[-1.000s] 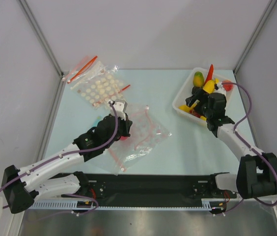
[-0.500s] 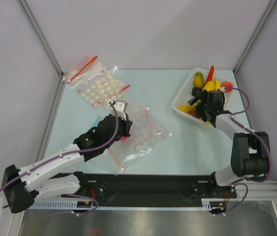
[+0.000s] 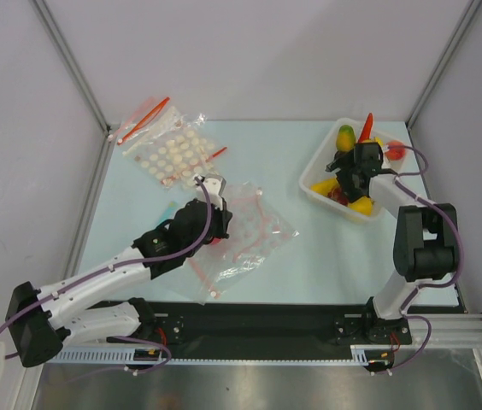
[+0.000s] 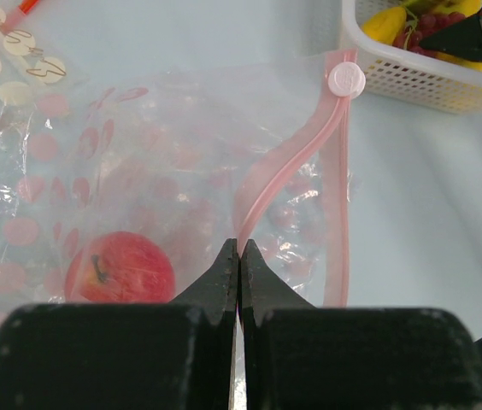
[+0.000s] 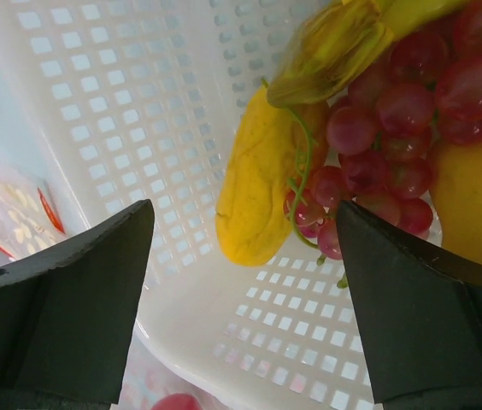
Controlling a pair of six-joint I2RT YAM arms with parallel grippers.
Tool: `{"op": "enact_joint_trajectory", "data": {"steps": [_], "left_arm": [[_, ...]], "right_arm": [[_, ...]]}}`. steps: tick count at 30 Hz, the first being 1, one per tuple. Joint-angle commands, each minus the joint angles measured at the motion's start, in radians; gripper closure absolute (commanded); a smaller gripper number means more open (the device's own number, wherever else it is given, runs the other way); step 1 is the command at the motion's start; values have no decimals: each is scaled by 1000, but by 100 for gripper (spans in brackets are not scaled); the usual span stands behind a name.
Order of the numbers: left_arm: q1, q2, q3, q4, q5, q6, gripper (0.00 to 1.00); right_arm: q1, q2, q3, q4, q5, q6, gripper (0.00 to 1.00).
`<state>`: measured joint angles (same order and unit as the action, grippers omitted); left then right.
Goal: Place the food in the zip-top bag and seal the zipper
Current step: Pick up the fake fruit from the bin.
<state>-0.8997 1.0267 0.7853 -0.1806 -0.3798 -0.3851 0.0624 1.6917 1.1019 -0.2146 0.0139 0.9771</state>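
Observation:
Next, my right gripper grabs the dark red grapes (image 5: 395, 111) by their bare green stem (image 5: 300, 187), so the grapes hang free to enter the zip-top bag.
The zip-top bag (image 3: 254, 231) lies crinkled at the table's middle, clear with faint pink dots. A red apple (image 4: 120, 266) sits inside it. My left gripper (image 3: 220, 220) is shut on the bag's pink zipper strip (image 4: 296, 154), which runs up to a round slider (image 4: 345, 79). My right gripper (image 3: 350, 171) hangs open inside the white basket (image 3: 311, 190), empty, in the right wrist view (image 5: 241, 286) just short of a yellow fruit (image 5: 262, 188) and dark red grapes (image 5: 395, 111). A red chili (image 3: 366, 126), a mango (image 3: 344, 135) and bananas (image 3: 322, 185) also lie in the basket.
Two clear bags with white dots (image 3: 173, 149) and red strips (image 3: 144, 120) lie at the back left. The basket's perforated wall (image 5: 121, 94) rises left of my right gripper. Grey walls close the table on three sides.
My right gripper has moved back and left, deeper into the basket, still open. My left gripper has stayed shut on the bag's mouth, shifting only slightly.

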Motion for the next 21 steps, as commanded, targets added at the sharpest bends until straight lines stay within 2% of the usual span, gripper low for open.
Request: {"op": "enact_joint_trajectory", "data": {"steps": [1, 5, 10, 12, 15, 16, 17, 18, 19, 21], "left_arm": [[4, 13, 26, 17, 22, -5, 100], [2, -2, 14, 23, 19, -8, 100], [2, -5, 6, 27, 12, -8, 100], [2, -4, 9, 23, 9, -8, 100], [2, -2, 8, 23, 4, -8, 100], [2, -4, 8, 21, 2, -8, 100], [2, -4, 8, 21, 2, -8, 100], [2, -4, 8, 23, 2, -8, 100], [2, -2, 9, 21, 2, -8, 99], [2, -1, 9, 23, -1, -6, 100]], "right_arm": [[37, 49, 108, -120, 95, 55, 9], [69, 124, 188, -198, 118, 41, 9], [71, 197, 193, -190, 120, 46, 10], [71, 210, 196, -189, 118, 45, 17], [74, 200, 185, -181, 113, 28, 32], [73, 189, 171, -169, 101, 18, 42], [70, 165, 156, -122, 87, 8, 68], [67, 149, 121, -99, 75, 2, 77], [60, 135, 106, -85, 58, 12, 85], [54, 91, 73, -31, 49, 12, 88]]}}
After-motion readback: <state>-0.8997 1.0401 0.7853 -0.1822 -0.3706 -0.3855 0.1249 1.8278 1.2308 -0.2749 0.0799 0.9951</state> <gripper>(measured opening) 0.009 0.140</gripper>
